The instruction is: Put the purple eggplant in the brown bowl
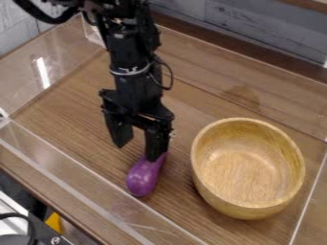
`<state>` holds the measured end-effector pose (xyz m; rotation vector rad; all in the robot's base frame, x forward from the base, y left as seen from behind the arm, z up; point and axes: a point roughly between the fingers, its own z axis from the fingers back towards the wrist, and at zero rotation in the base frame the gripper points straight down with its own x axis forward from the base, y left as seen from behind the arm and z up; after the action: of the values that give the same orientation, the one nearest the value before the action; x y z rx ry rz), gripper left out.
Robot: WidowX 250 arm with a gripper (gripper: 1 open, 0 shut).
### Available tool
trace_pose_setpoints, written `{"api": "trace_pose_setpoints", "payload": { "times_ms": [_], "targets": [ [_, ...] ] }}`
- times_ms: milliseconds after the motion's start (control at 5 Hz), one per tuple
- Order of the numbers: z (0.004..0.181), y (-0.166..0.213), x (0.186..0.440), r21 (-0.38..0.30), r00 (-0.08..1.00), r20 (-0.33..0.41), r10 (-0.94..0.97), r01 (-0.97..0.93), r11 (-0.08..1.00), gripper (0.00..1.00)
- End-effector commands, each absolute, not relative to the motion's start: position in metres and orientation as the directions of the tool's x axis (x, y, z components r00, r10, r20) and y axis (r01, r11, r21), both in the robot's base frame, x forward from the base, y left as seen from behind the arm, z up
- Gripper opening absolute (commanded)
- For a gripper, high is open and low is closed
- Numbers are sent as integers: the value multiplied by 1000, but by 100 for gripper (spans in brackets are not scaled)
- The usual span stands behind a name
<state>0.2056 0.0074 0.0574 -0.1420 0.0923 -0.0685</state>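
Note:
My gripper grips the purple eggplant by its stem-end half [153, 163] next, to get the eggplant into the brown bowl [250, 167].
The purple eggplant [144, 177] lies on the wooden table, left of the brown bowl [250, 167]. Its bulbous end points toward the table's front; its stem end is hidden behind my gripper. My gripper [140, 144] points straight down just over the eggplant's upper end, open, with its dark fingers [156, 144] spread and nothing held. The bowl is round, light tan and holds nothing.
A clear plastic wall [76, 191] runs along the table's front and left edges. The black arm [128, 48] rises toward the upper left. Bare wooden tabletop [230, 86] lies behind the bowl.

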Motion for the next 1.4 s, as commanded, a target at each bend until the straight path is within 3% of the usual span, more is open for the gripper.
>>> {"api": "trace_pose_setpoints", "payload": {
  "times_ms": [0,1000,1200],
  "targets": [
    [70,2,221,-139,997,-31,-78,73,988,100],
    [33,-4,221,-143,995,-2,-105,103,984,100],
    [33,-6,217,-141,999,-4,-39,38,989,0]
  ]
}}
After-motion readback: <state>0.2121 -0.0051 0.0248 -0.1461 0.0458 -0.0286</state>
